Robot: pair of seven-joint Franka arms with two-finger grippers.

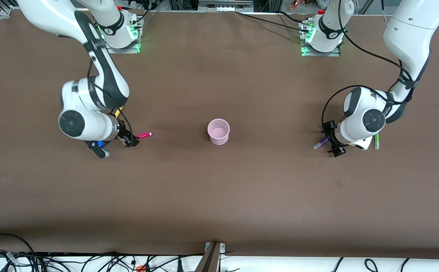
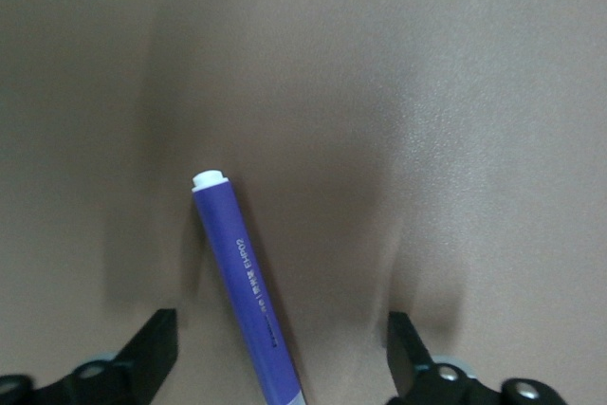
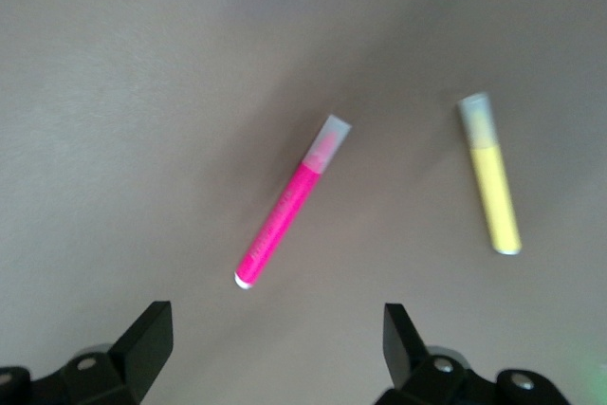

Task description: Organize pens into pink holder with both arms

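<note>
I need to grab the magenta pen by its white-tipped barrel end (image 1: 147, 135) with my right gripper. Then the pen's clear cap is free to go into the pink holder (image 1: 218, 131).
The pink holder (image 1: 218, 131) stands upright at the table's middle. My left gripper (image 1: 332, 139) is low at the left arm's end, open, its fingers either side of the purple pen (image 1: 320, 143) without touching it. In the left wrist view the purple pen (image 2: 242, 282) runs between the spread fingers of the gripper (image 2: 282, 353). A green pen (image 1: 376, 140) lies beside that arm's wrist. My right gripper (image 1: 119, 145) is open and holds nothing (image 3: 275, 339), just short of the magenta pen (image 1: 144, 135) (image 3: 285, 215). The yellow pen (image 3: 493, 187) lies beside it, mostly hidden under the arm in the front view (image 1: 118, 112).
Brown table surface (image 1: 219, 196) all round. Both arm bases (image 1: 123, 32) (image 1: 323, 36) stand along the edge farthest from the front camera. Cables (image 1: 91, 260) and a bracket (image 1: 213, 257) lie along the nearest edge.
</note>
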